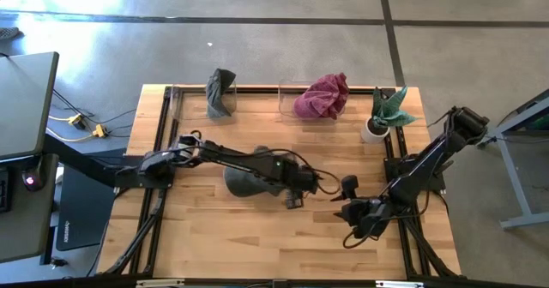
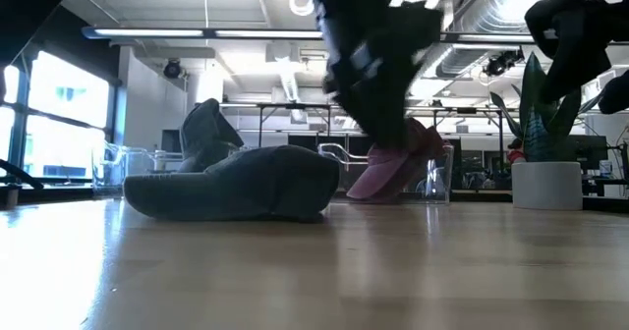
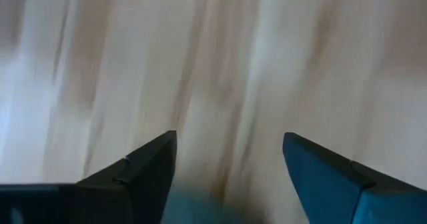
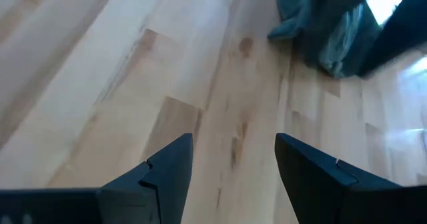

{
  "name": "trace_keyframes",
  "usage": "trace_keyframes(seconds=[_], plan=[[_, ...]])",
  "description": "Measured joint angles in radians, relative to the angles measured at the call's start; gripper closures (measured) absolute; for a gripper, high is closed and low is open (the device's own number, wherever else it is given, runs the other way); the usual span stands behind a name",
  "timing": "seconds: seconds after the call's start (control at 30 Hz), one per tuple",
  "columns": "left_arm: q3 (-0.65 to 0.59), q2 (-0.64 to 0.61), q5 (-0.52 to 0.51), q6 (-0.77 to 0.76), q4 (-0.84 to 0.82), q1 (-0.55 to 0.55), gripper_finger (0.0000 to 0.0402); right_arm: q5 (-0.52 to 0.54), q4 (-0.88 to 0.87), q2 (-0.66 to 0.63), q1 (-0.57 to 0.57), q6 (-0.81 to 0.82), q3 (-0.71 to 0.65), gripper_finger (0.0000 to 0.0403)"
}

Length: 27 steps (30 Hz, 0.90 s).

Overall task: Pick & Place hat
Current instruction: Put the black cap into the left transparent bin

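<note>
I should next grab the dark grey hat by its rim with my left gripper, to place it in a bin [image 1: 193,104].
A dark grey hat [image 1: 247,183] lies flat on the wooden table near its middle; the low view shows its underside resting on the wood [image 2: 236,185]. My left gripper [image 1: 296,195] hangs open just past the hat's right end, and its fingers [image 3: 230,141] stand wide over bare wood. A bluish patch [image 3: 190,209] shows low between them. My right gripper [image 1: 346,204] is open to the right of the hat, above the table [image 4: 233,141]. In its wrist view the hat [image 4: 327,31] lies farther off.
Two clear bins stand along the far edge, one holding a grey hat [image 1: 220,93] and one a maroon hat [image 1: 323,97]. A plant in a white pot [image 1: 382,117] stands at the far right. Bare wood lies toward the near edge [image 1: 257,245].
</note>
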Motion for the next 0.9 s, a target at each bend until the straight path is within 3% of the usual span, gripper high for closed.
trace_keyframes(seconds=[0.07,0.23,0.37,0.6,0.73,0.9], plan=[[0.028,0.034,-0.021,-0.04,-0.106,0.001,0.013,0.0,0.002,0.0,0.0,0.002,0.0,0.0194],[0.039,0.11,-0.03,-0.07,-0.176,0.002,0.014,0.0,0.0,0.0,0.0,0.007,0.0,0.0194],[0.038,0.128,-0.062,-0.074,-0.264,0.002,0.0161,0.001,0.006,0.0,0.0,0.006,0.0,0.0194],[0.04,0.126,-0.205,-0.099,-0.366,0.001,0.021,0.003,0.007,0.0,0.0,0.0,0.0,0.0194],[0.04,0.126,-0.148,-0.105,-0.437,0.002,0.0232,0.002,0.006,0.0,0.0,0.002,0.0,0.0194],[0.04,0.126,-0.045,-0.18,-0.443,0.001,0.0229,-0.001,0.004,0.0,0.0,0.004,0.0,0.0194]])
